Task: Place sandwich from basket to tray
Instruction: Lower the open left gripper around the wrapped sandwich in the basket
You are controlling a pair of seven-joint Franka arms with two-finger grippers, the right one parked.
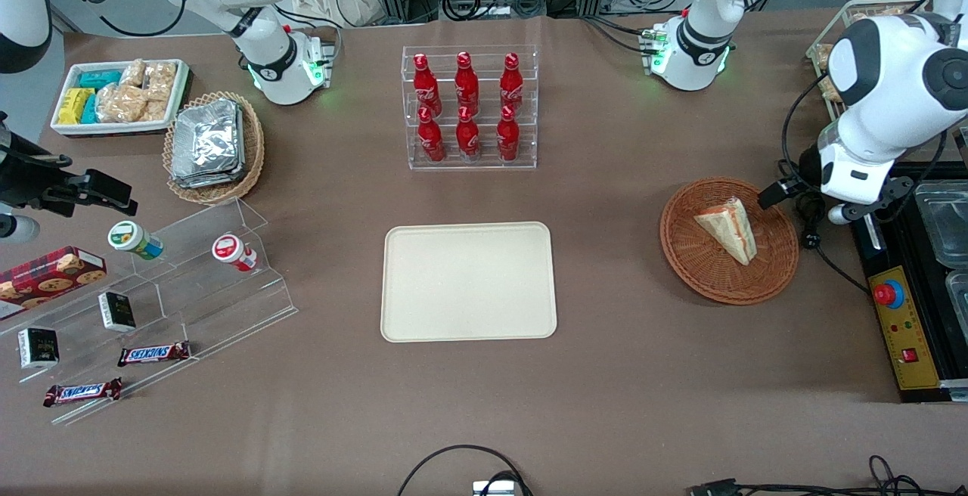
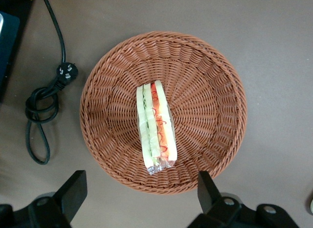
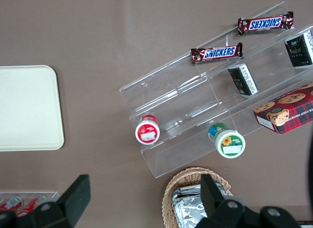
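My left gripper pinches the sandwich (image 1: 730,230) by its flat outer bread slices next, since it runs long but is narrow across its stacked layers.
The sandwich (image 1: 730,230) (image 2: 155,126) is a wrapped wedge of white bread with green, red and orange layers, lying in the round reddish-brown wicker basket (image 1: 681,254) (image 2: 210,105). My left gripper (image 2: 139,191) hangs open above the table just outside the basket's rim, on the working arm's side, with nothing between its black fingers (image 2: 73,189). In the front view the gripper (image 1: 841,211) sits beside the basket, toward the working arm's end of the table. The cream-beige tray (image 1: 469,282) (image 3: 27,108) lies flat and bare at the table's middle, toward the parked arm from the basket.
A coiled black cable with a plug (image 2: 44,98) (image 1: 813,231) lies next to the basket. A black control box with a red button (image 1: 896,322) lines the working arm's table end. A rack of red bottles (image 1: 469,106) stands farther from the camera than the tray.
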